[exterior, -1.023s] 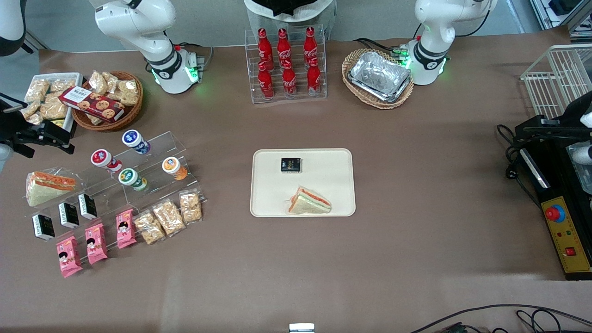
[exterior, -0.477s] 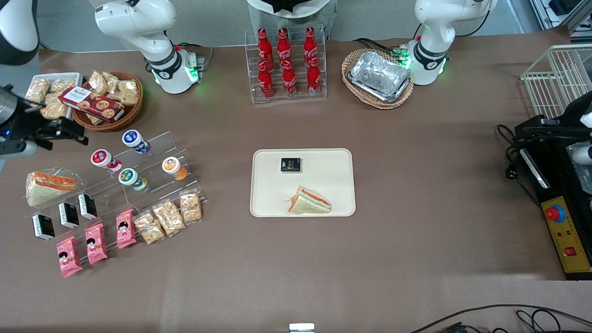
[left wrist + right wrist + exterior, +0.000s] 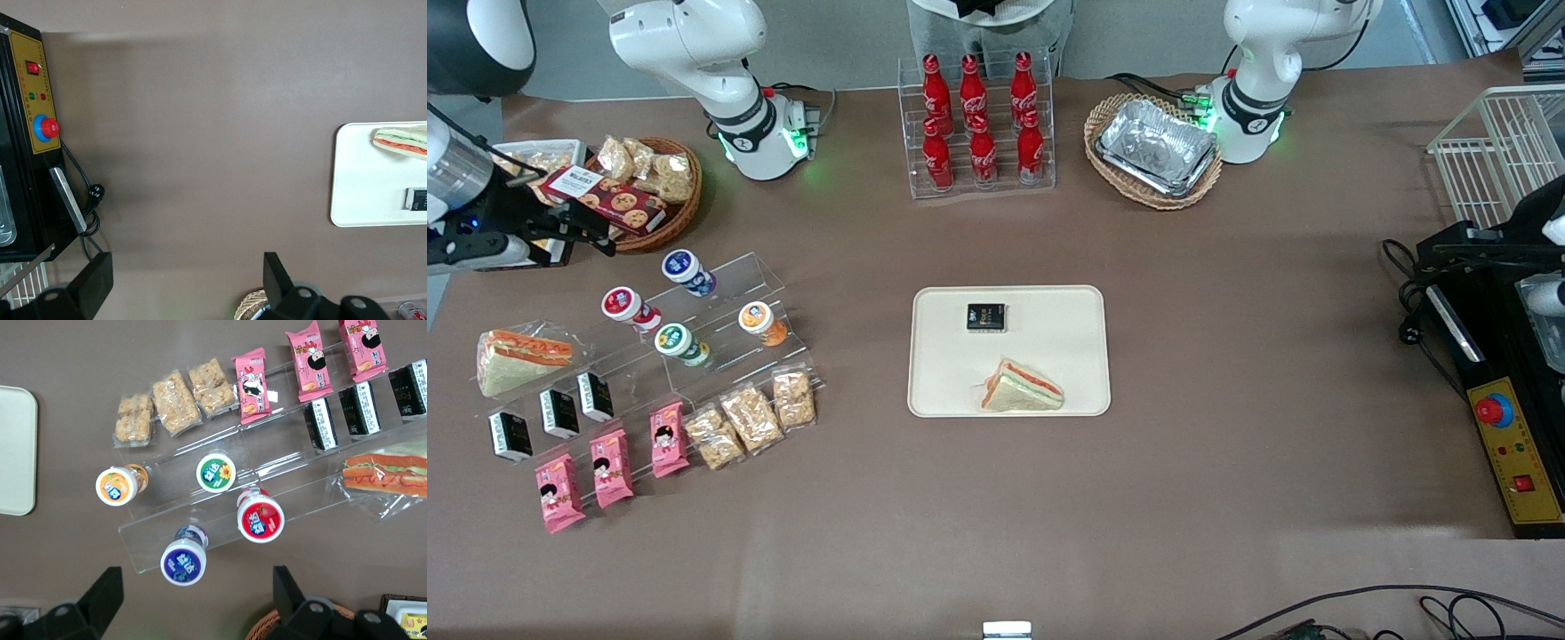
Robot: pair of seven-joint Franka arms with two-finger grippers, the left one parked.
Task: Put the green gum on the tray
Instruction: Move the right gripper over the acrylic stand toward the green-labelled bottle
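The right gripper takes hold of the green gum by its green-rimmed lid (image 3: 673, 340) next. Then the green gum goes on the cream tray (image 3: 1049, 356).
The green gum (image 3: 676, 341) (image 3: 215, 473) stands on the middle step of a clear acrylic rack (image 3: 720, 293), a small white bottle with a green-rimmed lid. The cream tray (image 3: 1049, 356) (image 3: 13, 453) (image 3: 367, 193) lies mid-table, carrying a wrapped sandwich (image 3: 1021, 388) and a black packet (image 3: 985, 316). My right gripper (image 3: 574, 236) (image 3: 197, 593) hovers open and empty near the wicker basket, farther from the front camera than the green gum and nearest the blue-lidded bottle (image 3: 183, 561).
Red-lidded (image 3: 621, 304), blue-lidded (image 3: 682, 266) and orange (image 3: 758, 318) bottles share the rack. A wicker basket with biscuits (image 3: 636, 191) is close to the gripper. Snack packs (image 3: 751, 418), pink packets (image 3: 609, 467), black packets (image 3: 559, 413) and a sandwich (image 3: 520, 356) lie nearer the front camera. Cola bottles (image 3: 978, 124) and a foil tray (image 3: 1156, 147) stand at the table's back edge.
My right gripper has moved farther from the front camera and sideways toward the rack, now overlapping the wicker basket's edge. The bottles and the tray have not moved.
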